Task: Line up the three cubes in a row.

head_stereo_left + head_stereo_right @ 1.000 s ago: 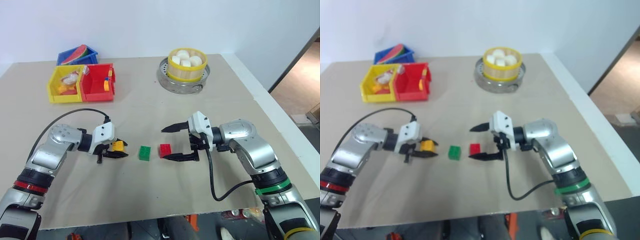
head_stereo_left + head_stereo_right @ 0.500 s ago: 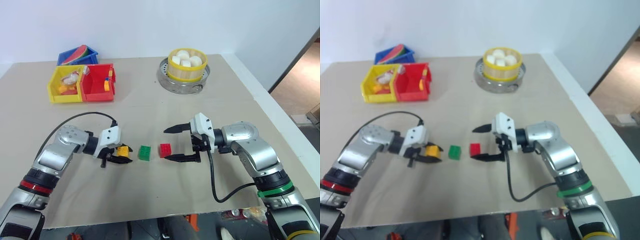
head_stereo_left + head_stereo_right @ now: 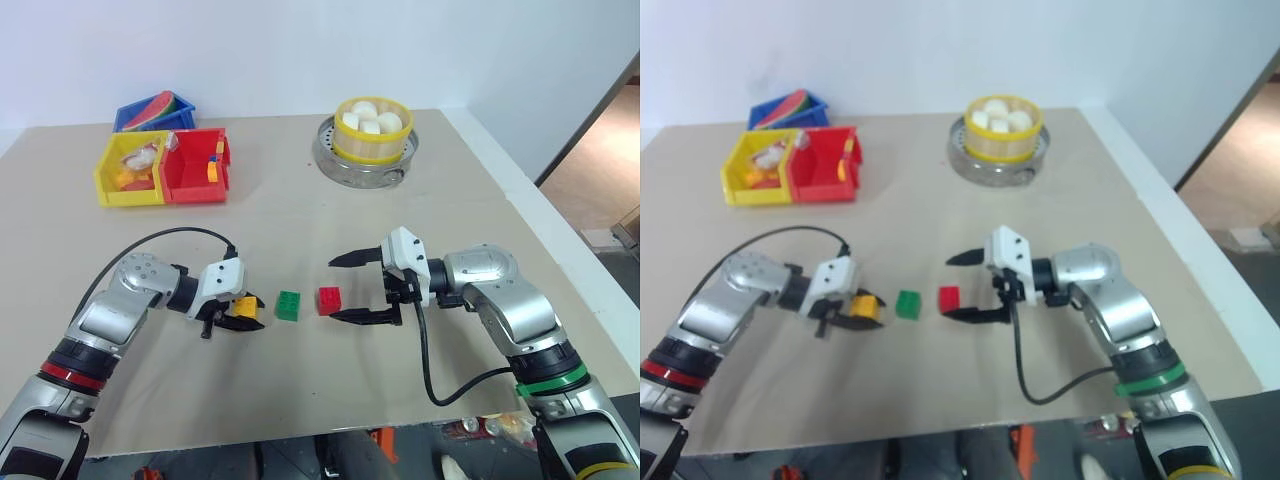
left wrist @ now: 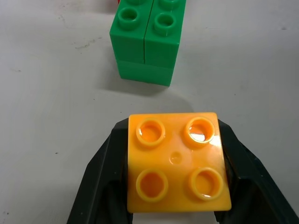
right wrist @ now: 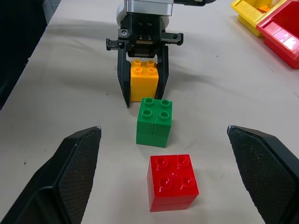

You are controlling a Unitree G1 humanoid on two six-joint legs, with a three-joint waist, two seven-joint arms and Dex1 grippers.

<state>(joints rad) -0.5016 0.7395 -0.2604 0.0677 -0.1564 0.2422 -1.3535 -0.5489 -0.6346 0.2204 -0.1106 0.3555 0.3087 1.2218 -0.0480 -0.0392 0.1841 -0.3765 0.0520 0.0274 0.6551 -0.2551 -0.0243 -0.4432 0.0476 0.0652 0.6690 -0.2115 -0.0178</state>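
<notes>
I need to open my left gripper: the yellow cube (image 3: 244, 305) (image 4: 177, 168) is at table height beside the green cube and in line with it.
My left gripper (image 3: 250, 313) is shut on the yellow cube (image 3: 244, 305), holding it at table height just left of the green cube (image 3: 290, 305). A small gap separates the two in the left wrist view, where the yellow cube (image 4: 177, 168) sits between the black fingers (image 4: 100, 172) and the green cube (image 4: 147, 42) lies beyond. The red cube (image 3: 329, 299) stands just right of the green one, so the three run left to right. My right gripper (image 3: 332, 290) is open, its tips either side of the red cube (image 5: 173, 182) without touching it.
Yellow bin (image 3: 108, 178), red bin (image 3: 195, 185) and blue bin (image 3: 130, 115) stand at the table's back left. A steel steamer pan (image 3: 335, 160) holding a bamboo basket of white buns (image 3: 374, 125) stands at the back right. The table's edge (image 3: 560, 250) runs along the right.
The left gripper brought the yellow cube slightly lower and nearer to the green cube, then held still. The right gripper shifted slightly to the right, while the green cube and red cube stayed put.
</notes>
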